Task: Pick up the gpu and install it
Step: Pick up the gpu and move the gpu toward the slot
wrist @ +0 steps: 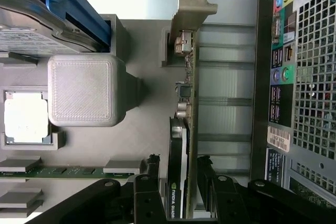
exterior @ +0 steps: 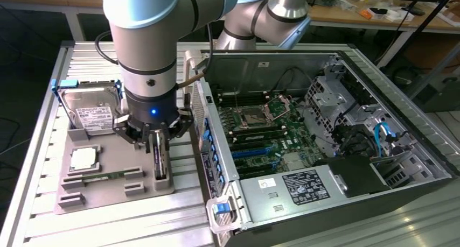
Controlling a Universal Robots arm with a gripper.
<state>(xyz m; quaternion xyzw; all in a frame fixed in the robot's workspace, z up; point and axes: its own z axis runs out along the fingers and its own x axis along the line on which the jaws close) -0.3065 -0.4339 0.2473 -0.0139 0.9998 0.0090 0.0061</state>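
Note:
The GPU's lower edge sits snugly in the slot of the holder tray, so my gripper will next grab the GPU by its upper edge (exterior: 158, 135), which is free.
The gpu (exterior: 159, 156) stands on its edge in a slot of the grey holder tray (exterior: 107, 196), at the side nearest the open computer case (exterior: 302, 150). It is a thin dark card (wrist: 188, 129) with a silvery bracket (wrist: 191, 9) at one end. My gripper (exterior: 159, 138) has come down over the card. In the wrist view the gripper (wrist: 178, 159) is open, with one black finger (wrist: 152, 161) on each side of the card and a small gap showing at each face.
The tray also holds a silver hard drive (exterior: 90, 110) in a blue frame, a processor chip (exterior: 84, 158) and a green memory stick (exterior: 107, 176). The case lies open with its motherboard and blue slots (exterior: 251, 153) exposed. Its rear panel (wrist: 294, 77) stands close beside the card.

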